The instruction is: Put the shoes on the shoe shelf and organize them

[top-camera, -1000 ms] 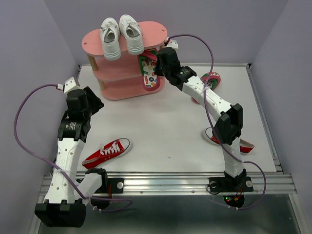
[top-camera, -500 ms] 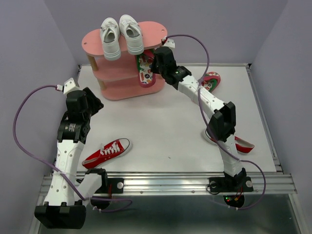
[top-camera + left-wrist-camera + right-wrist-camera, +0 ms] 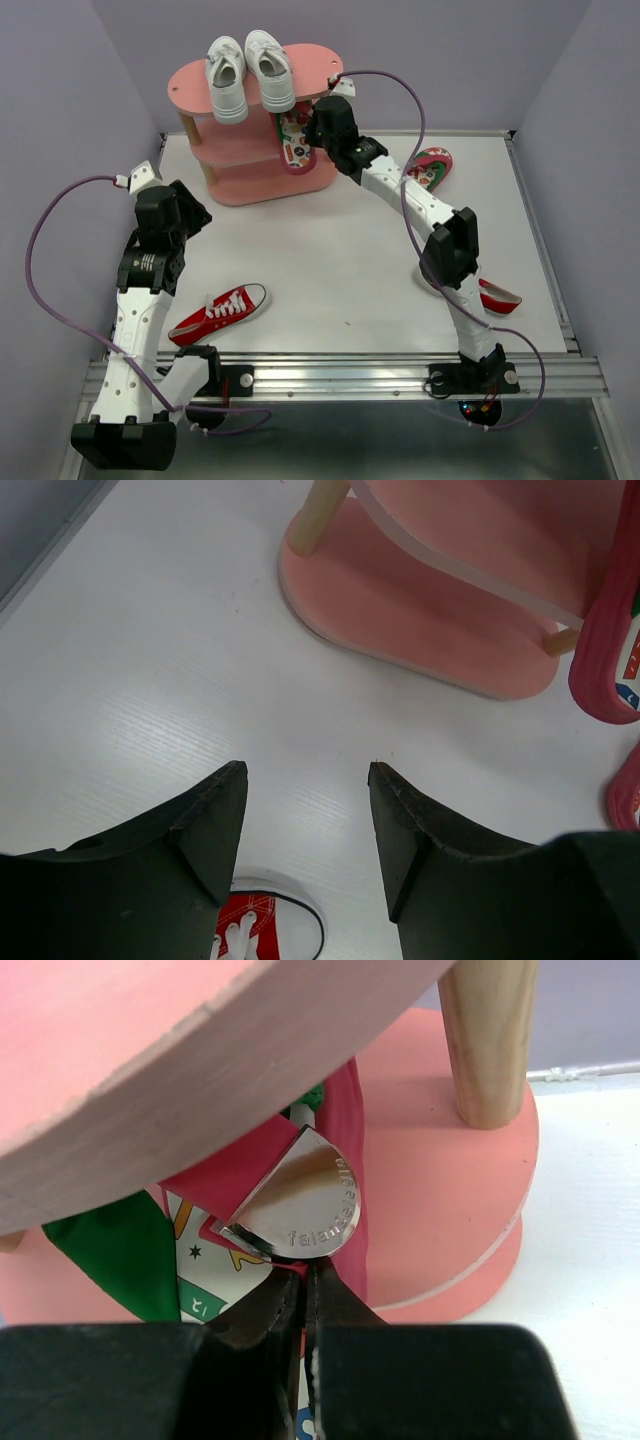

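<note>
The shoe shelf's middle board (image 3: pixel 450 1180) lies below the flip-flop's strap, so it is time for my right gripper to release now. The flip-flop would land on that board, tilted as it is.
The pink shoe shelf (image 3: pixel 305 60) stands at the back of the table, with a pair of white sneakers (image 3: pixel 248 72) on its top board. My right gripper (image 3: pixel 312 128) is shut on the strap of a red flip-flop (image 3: pixel 195 1260), by its silver tag, and holds it tilted, sole down, between the top board and the middle board (image 3: pixel 450 1180). The other flip-flop (image 3: pixel 428 165) lies on the table to the right of the shelf. One red sneaker (image 3: pixel 220 312) lies beside my left arm, another (image 3: pixel 497 298) under my right arm. My left gripper (image 3: pixel 305 780) hangs open above the table.
The shelf's bottom board (image 3: pixel 420 610) and a wooden post (image 3: pixel 318 510) lie ahead of my left gripper, and the toe of the red sneaker (image 3: pixel 255 930) shows just below its fingers. Purple walls close in the table on three sides.
My right arm has moved left and carried the flip-flop further in under the shelf's top board. The left arm has not moved.
</note>
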You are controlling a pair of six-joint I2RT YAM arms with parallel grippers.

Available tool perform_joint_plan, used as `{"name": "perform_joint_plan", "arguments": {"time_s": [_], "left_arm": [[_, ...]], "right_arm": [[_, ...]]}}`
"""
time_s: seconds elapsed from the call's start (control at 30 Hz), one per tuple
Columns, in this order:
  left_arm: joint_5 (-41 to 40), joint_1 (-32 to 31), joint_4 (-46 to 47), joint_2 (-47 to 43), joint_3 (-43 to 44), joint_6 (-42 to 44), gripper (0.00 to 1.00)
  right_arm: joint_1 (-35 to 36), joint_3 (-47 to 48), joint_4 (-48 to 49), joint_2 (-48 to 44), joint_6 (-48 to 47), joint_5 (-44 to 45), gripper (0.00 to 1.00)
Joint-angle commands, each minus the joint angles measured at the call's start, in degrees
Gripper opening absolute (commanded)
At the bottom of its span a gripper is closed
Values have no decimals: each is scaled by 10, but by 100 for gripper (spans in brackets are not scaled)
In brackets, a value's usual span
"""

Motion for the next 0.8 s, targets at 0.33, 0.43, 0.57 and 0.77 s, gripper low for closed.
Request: {"name": "perform_joint_plan", "arguments": {"time_s": [0.33, 0.43, 0.57, 0.77], "left_arm": [[-14, 4, 4, -11, 11, 15, 63], [-11, 4, 6, -11, 10, 15, 63], [-10, 4, 6, -12, 7, 14, 63], [-9, 4, 7, -16, 2, 13, 63]], "right_arm": [[2, 53, 105, 8, 11, 5, 43], [2, 37, 111, 1, 13, -1, 51], [2, 11, 116, -18, 18, -6, 52], [2, -62, 135, -72, 35, -17, 55]]}}
